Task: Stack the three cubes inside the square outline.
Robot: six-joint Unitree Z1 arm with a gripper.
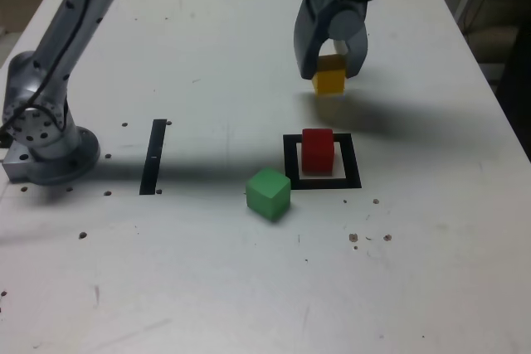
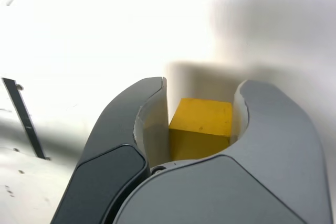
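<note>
The yellow cube (image 1: 329, 77) hangs behind and short of the red cube (image 1: 317, 151) in the exterior view, so I need to move it to the red cube before my gripper releases it.
The yellow cube (image 1: 329, 77) sits between the two grey fingers of my gripper (image 1: 331, 68) toward the back of the table, and the jaws are shut on its sides. In the wrist view the yellow cube (image 2: 201, 128) fills the gap between the fingers of the gripper (image 2: 202, 95). Nearer the front, the red cube (image 1: 317, 151) stands inside the black square outline (image 1: 290, 162). The green cube (image 1: 268, 193) rests on the table just outside the outline's front corner, on the exterior view's left.
A narrow black strip (image 1: 153, 156) lies on the white table (image 1: 207, 39), also seen as a strip (image 2: 23, 119) in the wrist view. The arm's grey base (image 1: 41, 143) stands at the exterior view's left edge. Small dark screw holes dot the tabletop.
</note>
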